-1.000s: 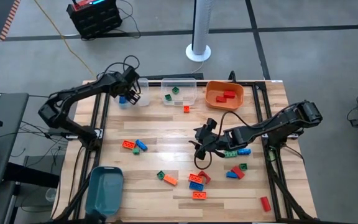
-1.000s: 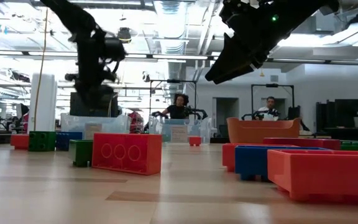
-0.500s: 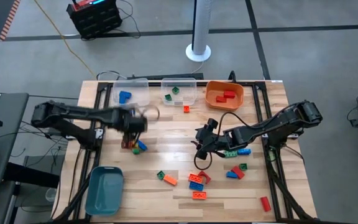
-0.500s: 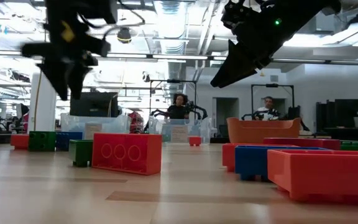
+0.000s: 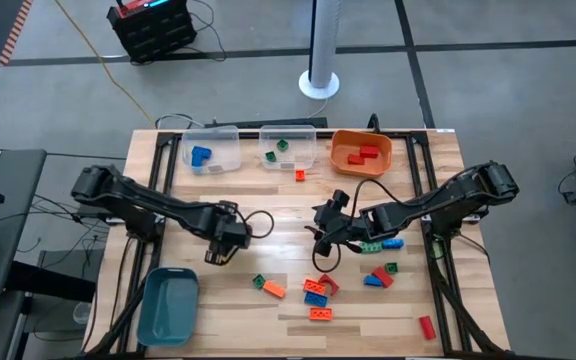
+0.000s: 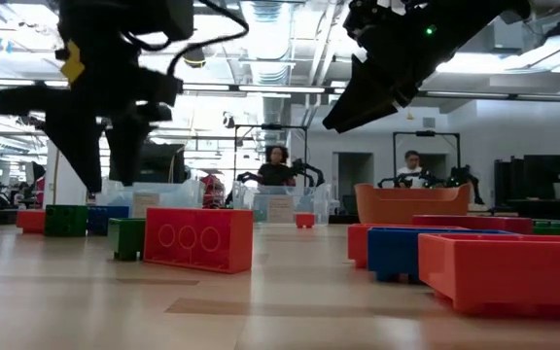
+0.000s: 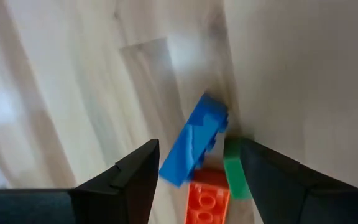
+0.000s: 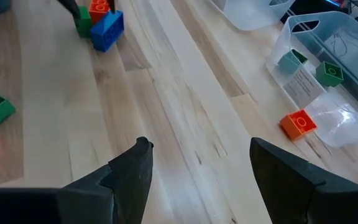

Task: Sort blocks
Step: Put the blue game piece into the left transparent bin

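My fingers stop above the blue block in the left wrist view, so my left gripper must lower before closing.
My left gripper is open and points down over a small group of blocks on the table's left half. The left wrist view shows a blue block, an orange block and a green block lying on the wood below and between its fingers. The high view hides most of this group under the gripper. My right gripper is open and empty, held above the table's middle. More blocks lie loose near the right, among them a blue one and a red one.
Along the far edge stand a clear bin with a blue block, a clear bin with green blocks and an orange bin with red blocks. A teal bin stands near left. An orange block lies alone.
My left gripper has gone from the far-left clear bin toward the table's near edge and down, and now hangs over the blue, orange and green group. A blue block lies in that bin. My right arm has kept still.
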You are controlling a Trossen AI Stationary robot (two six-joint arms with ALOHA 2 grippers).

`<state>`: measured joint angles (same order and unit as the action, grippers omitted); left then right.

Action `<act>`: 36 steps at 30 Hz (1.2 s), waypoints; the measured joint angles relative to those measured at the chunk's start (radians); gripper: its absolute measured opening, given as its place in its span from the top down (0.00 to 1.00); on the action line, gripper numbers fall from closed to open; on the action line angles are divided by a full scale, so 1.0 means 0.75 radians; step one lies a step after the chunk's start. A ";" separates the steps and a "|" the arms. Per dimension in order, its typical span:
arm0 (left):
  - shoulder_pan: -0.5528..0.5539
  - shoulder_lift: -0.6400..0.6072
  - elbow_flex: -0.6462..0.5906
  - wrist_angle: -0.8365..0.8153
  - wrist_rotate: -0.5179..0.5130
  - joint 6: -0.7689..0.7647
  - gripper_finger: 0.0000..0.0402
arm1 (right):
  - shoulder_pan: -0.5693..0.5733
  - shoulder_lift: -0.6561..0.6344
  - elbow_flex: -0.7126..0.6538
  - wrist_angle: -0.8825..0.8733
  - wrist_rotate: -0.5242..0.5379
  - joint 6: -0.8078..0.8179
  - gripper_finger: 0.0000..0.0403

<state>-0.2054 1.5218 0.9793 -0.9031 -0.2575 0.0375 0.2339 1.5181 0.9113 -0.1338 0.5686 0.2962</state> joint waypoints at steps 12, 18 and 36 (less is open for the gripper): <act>0.047 0.176 0.018 0.024 0.030 0.146 0.45 | 0.019 0.000 0.000 0.000 0.000 0.014 0.32; 0.083 0.251 0.019 0.040 0.064 0.190 0.49 | 0.018 0.000 0.000 0.001 0.000 0.013 0.32; 0.273 -0.005 0.075 -0.053 -0.190 0.254 0.80 | 0.020 0.000 0.000 0.000 0.000 0.013 0.32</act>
<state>-0.0003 1.5177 1.0359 -0.9429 -0.4002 0.2277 0.2489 1.5181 0.9114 -0.1337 0.5686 0.3061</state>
